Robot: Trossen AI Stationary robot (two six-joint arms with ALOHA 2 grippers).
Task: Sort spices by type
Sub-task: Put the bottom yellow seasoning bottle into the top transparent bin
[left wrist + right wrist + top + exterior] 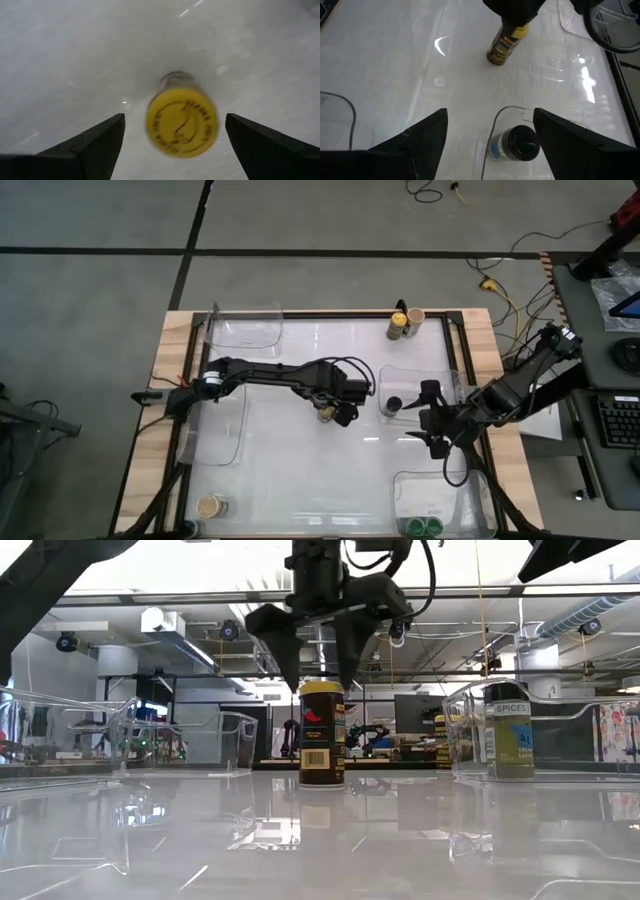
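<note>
My left gripper's fingers only reach down to the yellow lid (pixel 325 415) (pixel 181 121), so it is too early to close. It should lower about 1 cm first, then close on the spice jar.
A spice jar with a yellow lid (pixel 181 121) and a dark label stands upright on the white table, near its middle (pixel 325 416) (pixel 321 735). My left gripper (pixel 338 410) (pixel 320 680) (pixel 175 120) hangs open right above it, pointing down, with a fingertip on each side of the lid and clear of it. My right gripper (pixel 426 420) (pixel 490 114) is open over the table's right part. It hovers above a clear tray (pixel 502 111) that holds an upright black-lidded jar (pixel 520 142) (pixel 393 404) (pixel 508 730).
Clear trays sit at the far left (pixel 245 328), the left (pixel 215 430) and the near right (pixel 440 485); the last holds green-lidded jars (pixel 421 525). Yellow- and tan-lidded jars (pixel 403 322) stand at the far edge, and a tan-lidded one (pixel 210 506) at the near left.
</note>
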